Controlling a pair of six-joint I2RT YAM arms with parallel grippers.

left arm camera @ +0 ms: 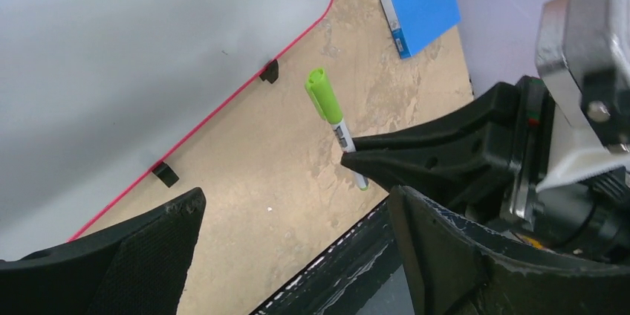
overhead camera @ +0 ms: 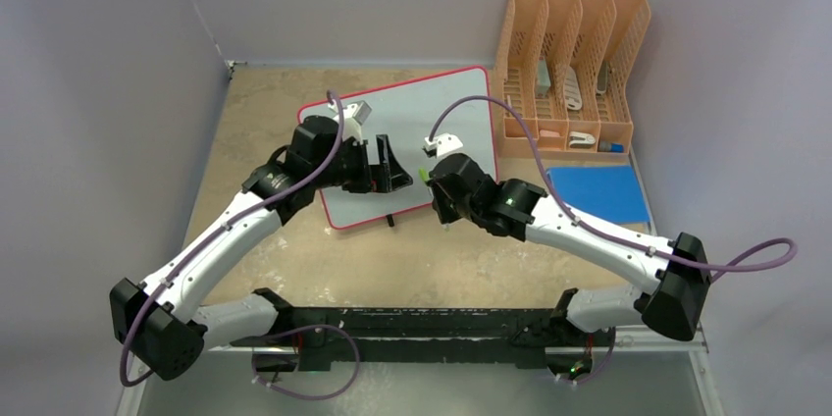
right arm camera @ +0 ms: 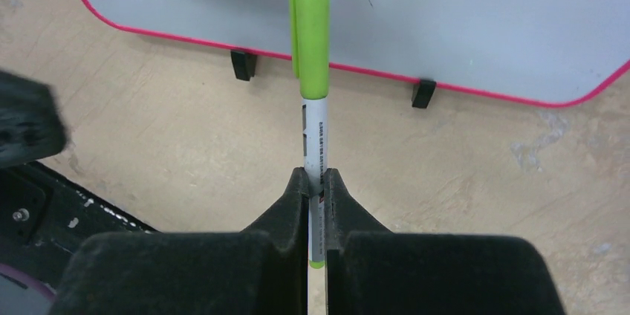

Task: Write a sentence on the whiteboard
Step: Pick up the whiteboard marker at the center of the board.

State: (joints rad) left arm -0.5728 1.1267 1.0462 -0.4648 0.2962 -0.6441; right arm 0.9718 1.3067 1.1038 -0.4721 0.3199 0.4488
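Observation:
The left gripper should next take hold of the marker by its green cap, which leaves the marker's white body to the right gripper, so the marker can be uncapped for writing.
The whiteboard lies tilted on the tan table, pale grey with a red rim. No sentence shows on the parts of the board in view. My right gripper is shut on the white barrel of a marker. The marker's green cap is on and points toward the board's near edge. In the top view this gripper hovers just off the board's near right edge. My left gripper stands open over the board's near part, with nothing between its fingers. It faces the marker.
An orange mesh file rack with small items stands at the back right. A flat blue rectangle lies in front of it. Black clip feet stick out under the board's near rim. The black base rail runs along the table's near edge.

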